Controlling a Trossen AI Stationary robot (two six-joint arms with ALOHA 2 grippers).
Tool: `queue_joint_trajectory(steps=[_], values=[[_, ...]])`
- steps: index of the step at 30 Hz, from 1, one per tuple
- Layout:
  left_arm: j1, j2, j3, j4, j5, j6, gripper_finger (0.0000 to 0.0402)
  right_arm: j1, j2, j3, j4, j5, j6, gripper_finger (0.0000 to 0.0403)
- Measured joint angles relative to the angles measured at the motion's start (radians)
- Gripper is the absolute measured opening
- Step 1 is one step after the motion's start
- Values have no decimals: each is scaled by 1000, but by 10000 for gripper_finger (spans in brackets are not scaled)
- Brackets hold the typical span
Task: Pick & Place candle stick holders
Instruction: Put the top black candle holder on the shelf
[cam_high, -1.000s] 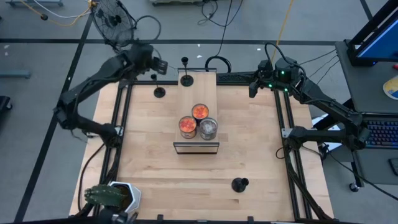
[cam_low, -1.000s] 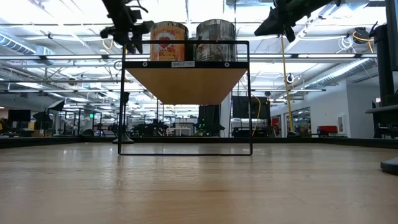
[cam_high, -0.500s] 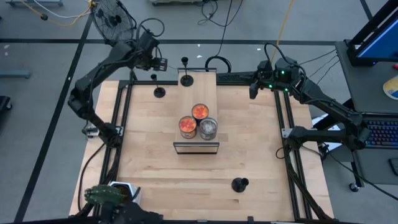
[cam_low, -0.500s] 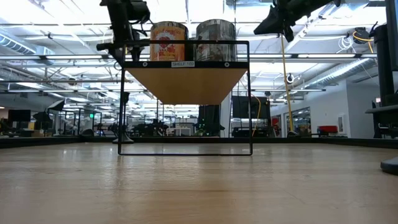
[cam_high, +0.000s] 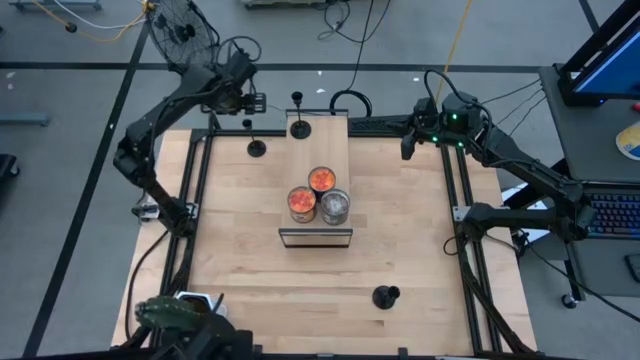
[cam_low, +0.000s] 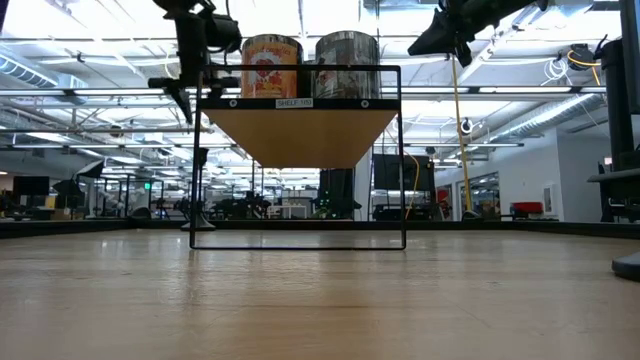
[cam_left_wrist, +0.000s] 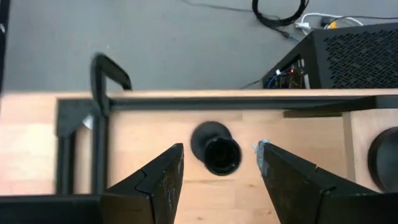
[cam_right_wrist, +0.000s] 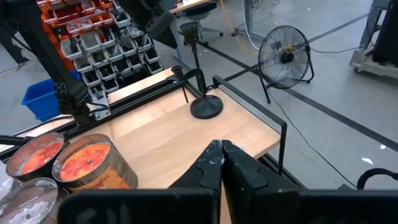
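Observation:
I should grab the candle stick holder's top cup (cam_high: 247, 124) with my left gripper next. Then the candle stick holder's disc base (cam_high: 257, 149) stays free to stand on the shelf.
Three matte-black candle stick holders show. One stands upright on its disc base on the table (cam_high: 256, 148) at the far left. A second stands on the raised shelf's far end (cam_high: 298, 128). A third rests on the table at the near right (cam_high: 385, 297). My left gripper (cam_high: 250, 103) hangs over the first holder, pointing down and open. Its fingers are still above the holder's top cup (cam_left_wrist: 221, 155), not touching it. My right gripper (cam_high: 406, 143) waits shut, high above the table's far right edge.
A wooden shelf on a black wire frame (cam_high: 316, 236) stands mid-table with three round jars (cam_high: 322, 180) on its near half. Black frame rails (cam_left_wrist: 217, 102) run along the table's far and left edges. A fan (cam_high: 180, 30) stands beyond the far left corner.
My left gripper has tipped further down, now pointing steeply down, and has rolled, settling over the far-left holder. Its elbow has swung slightly inward. The holders and my right arm have stayed where they were.

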Motion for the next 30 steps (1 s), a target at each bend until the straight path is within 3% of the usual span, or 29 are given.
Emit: queue_joint_trajectory(steps=[11,30], values=[[12,107,-1,-58,69,-93,214,0,0,0,0,-52,-9,0],[30,130,0,-109,25,-155,214,0,0,0,-2,-79,-39,0]])
